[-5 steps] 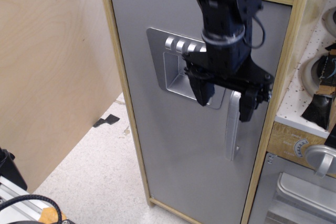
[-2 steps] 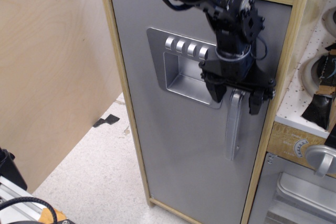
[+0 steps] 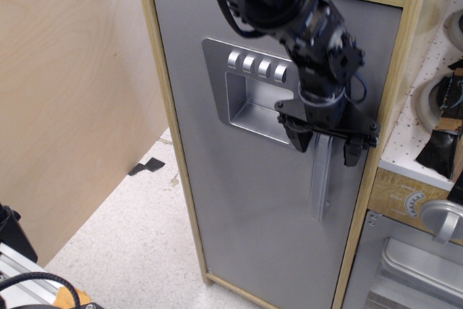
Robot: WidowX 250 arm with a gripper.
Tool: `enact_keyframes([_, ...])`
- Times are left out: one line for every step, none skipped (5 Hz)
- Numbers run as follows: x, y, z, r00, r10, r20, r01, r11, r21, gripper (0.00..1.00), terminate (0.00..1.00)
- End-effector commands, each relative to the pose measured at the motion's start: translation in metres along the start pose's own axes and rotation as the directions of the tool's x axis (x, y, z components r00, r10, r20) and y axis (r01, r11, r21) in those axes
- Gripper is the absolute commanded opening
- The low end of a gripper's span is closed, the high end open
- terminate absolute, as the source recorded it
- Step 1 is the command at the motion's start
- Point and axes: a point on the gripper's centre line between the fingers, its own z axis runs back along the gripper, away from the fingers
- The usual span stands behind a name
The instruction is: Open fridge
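I will open the fridge (image 3: 239,208) next, so I will grab the silver door handle by its top end (image 3: 323,140) with my gripper.
The fridge (image 3: 239,208) is a tall silver-grey door in a light wood frame, and the door is closed. It has a recessed dispenser panel (image 3: 249,103) with four buttons and a curved vertical silver handle (image 3: 320,186) near its right edge. My black gripper (image 3: 327,146) reaches down from above and sits at the top end of the handle. Its jaws are open, with one finger (image 3: 299,137) left of the handle and the other (image 3: 352,151) right of it. The fingers straddle the handle and there are gaps on both sides. The handle's top is hidden behind the gripper.
A plywood wall (image 3: 65,92) stands at the left. A speckled floor (image 3: 130,236) with a black tape mark (image 3: 147,166) lies below it. To the right of the fridge are a white pegboard shelf (image 3: 427,142) and the oven with its knob (image 3: 441,221).
The gripper has moved right and in toward the door. It has gone from in front of the dispenser panel to straddling the handle's top. The door has not moved.
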Motion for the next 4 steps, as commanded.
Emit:
enact_keyframes([0.013, -0.006, 0.018, 0.996, 0.025, 0.085, -0.029, 0.999, 0.035, 0.0, 0.0])
enact_keyframes([-0.006, -0.011, 0.026, 0.998, 0.048, 0.029, -0.05, 0.998, 0.04, 0.0, 0.0])
enact_keyframes([-0.027, -0.015, 0.035, 0.997, 0.077, -0.015, -0.076, 0.996, 0.038, 0.0, 0.0])
enact_keyframes([-0.051, -0.017, 0.043, 0.992, 0.113, -0.063, -0.112, 0.993, 0.025, 0.0, 0.0])
